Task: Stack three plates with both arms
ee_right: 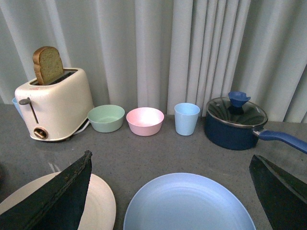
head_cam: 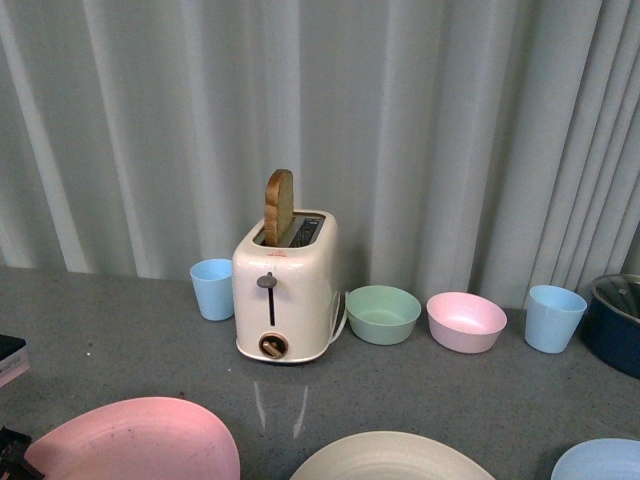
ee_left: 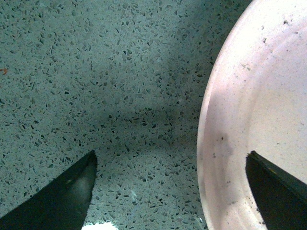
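My left gripper is to grab the pink plate (ee_left: pixel 259 110) next by its raised rim (ee_left: pixel 207 139), since the job of stacking the three plates starts with that plate.
Three plates lie apart along the near edge of the grey counter: the pink plate (head_cam: pixel 140 440) at the left, the cream plate (head_cam: pixel 390 458) in the middle, the light blue plate (head_cam: pixel 600 460) at the right. My left gripper (ee_left: pixel 170 160) is open just above the counter, one finger (ee_left: pixel 72 191) over bare counter, the other over the pink plate (ee_left: pixel 259 110), so the jaws straddle its rim. My right gripper (ee_right: pixel 170 165) is open and empty, above the light blue plate (ee_right: pixel 189 203), with the cream plate (ee_right: pixel 100 203) beside it. Only my left gripper shows in the front view, at the lower left edge.
Along the curtain stand a cream toaster (head_cam: pixel 285 290) with a bread slice, two light blue cups (head_cam: pixel 212 288) (head_cam: pixel 555 317), a green bowl (head_cam: pixel 383 314), a pink bowl (head_cam: pixel 466 321) and a dark blue lidded pot (ee_right: pixel 235 122) with its handle pointing right.
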`<action>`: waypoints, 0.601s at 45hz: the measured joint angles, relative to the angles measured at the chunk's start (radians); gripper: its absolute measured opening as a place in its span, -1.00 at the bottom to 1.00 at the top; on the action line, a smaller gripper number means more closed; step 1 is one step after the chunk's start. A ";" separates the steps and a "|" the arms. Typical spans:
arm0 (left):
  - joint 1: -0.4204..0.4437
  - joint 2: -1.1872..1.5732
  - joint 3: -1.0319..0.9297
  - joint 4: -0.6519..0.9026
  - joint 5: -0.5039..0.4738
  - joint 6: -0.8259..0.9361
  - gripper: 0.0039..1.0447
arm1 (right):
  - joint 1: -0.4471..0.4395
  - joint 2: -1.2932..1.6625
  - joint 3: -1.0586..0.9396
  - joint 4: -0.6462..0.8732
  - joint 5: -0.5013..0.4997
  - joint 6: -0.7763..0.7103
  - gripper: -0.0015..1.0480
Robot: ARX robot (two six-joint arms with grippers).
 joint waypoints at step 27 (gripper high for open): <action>-0.014 0.002 -0.006 0.023 0.023 -0.027 -0.93 | 0.000 0.000 0.000 0.000 0.000 0.000 0.86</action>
